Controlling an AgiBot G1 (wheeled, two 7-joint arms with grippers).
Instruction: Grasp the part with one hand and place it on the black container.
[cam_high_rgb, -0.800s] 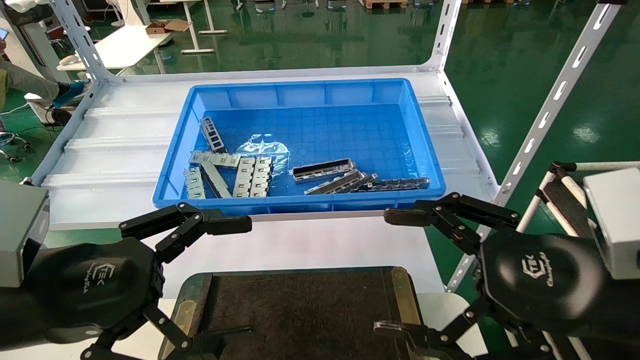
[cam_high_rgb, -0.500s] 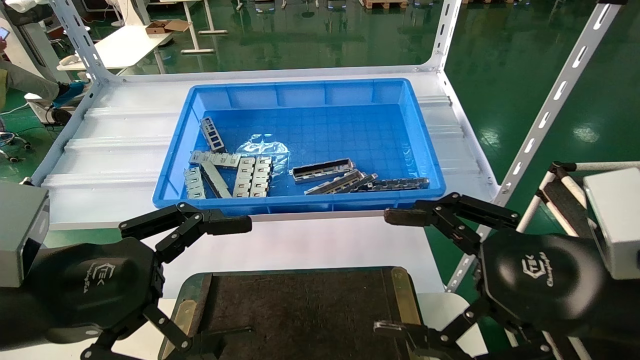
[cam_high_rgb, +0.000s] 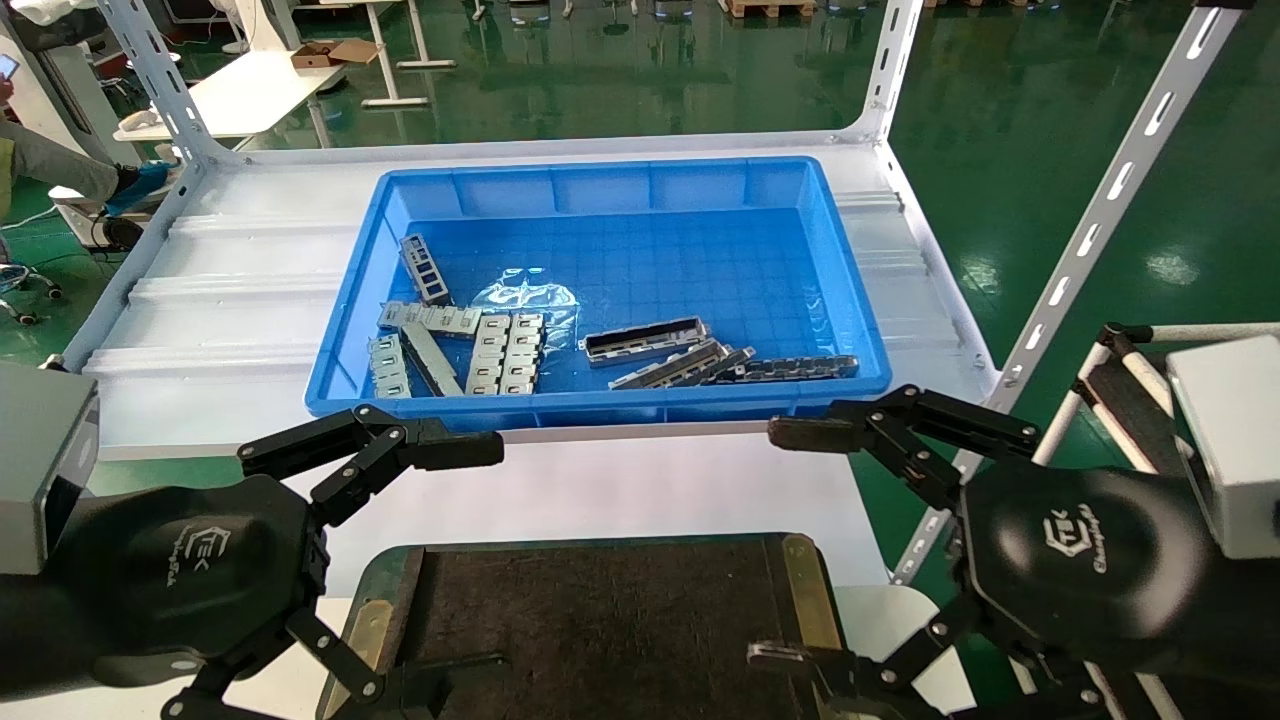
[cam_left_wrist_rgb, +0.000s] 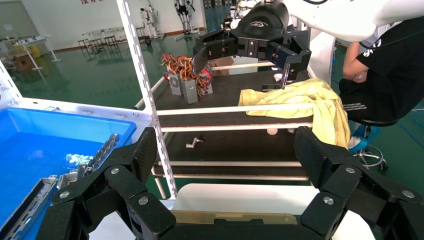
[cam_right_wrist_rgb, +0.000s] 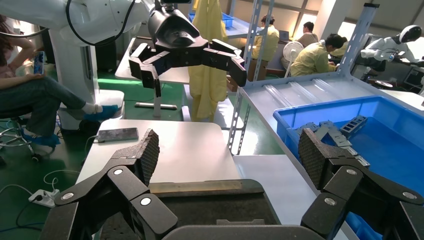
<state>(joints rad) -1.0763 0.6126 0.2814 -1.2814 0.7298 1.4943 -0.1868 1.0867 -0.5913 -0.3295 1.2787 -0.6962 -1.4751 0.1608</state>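
Note:
My left gripper grabs the part's facing long sides next, since the part is a long channel, narrow only across its width.
The part, a silver-grey channel strip with a dark inside, lies in the blue bin near its front middle. The black container lies on the white table at the bottom centre, with brass side strips; it also shows in the right wrist view. My left gripper is open and empty over the container's left edge. My right gripper is open and empty over its right edge. Both hang well short of the bin.
Flat pale-grey stamped plates lie at the bin's front left. Dark ladder-like bars lie at its front right, next to the part. White slotted shelf posts rise at the right. A rack with a yellow cloth stands beyond.

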